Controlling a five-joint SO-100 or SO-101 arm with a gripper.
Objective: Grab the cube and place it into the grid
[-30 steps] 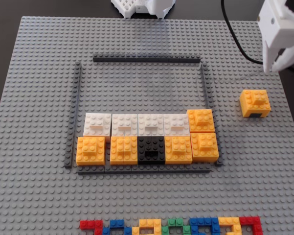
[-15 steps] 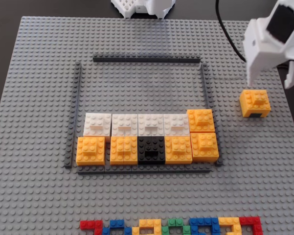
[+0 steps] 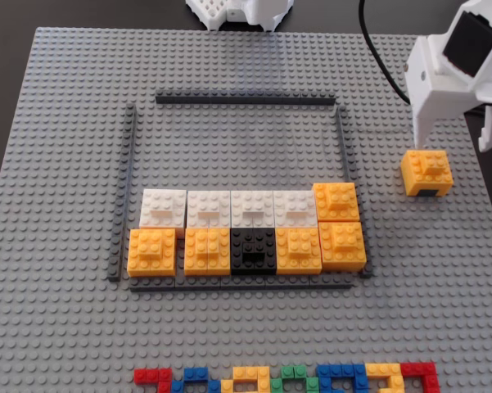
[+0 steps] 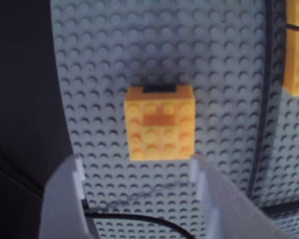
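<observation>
I need to place the orange-yellow cube into the grid, so next I should grab it with my gripper by its small top plate [image 3: 431,164].
The orange-yellow cube [image 3: 426,173] stands alone on the grey baseplate [image 3: 65,123], right of the grid, its dark notch facing the front. The grid [image 3: 246,100] is a frame of four thin dark grey strips and holds rows of cubes along its front. My gripper [image 3: 454,139] hovers at the upper right, just behind the cube, open and empty. In the wrist view the cube [image 4: 159,122] sits just beyond my open gripper [image 4: 137,169], level with the gap between the fingertips [image 4: 75,172], touching neither.
Inside the grid stand several white cubes [image 3: 229,208], a black cube [image 3: 253,249] and several orange cubes [image 3: 336,201]. A row of multicoloured bricks [image 3: 286,378] lies at the front edge. A black cable [image 3: 376,49] runs near the arm. A white object [image 3: 237,12] is at the back.
</observation>
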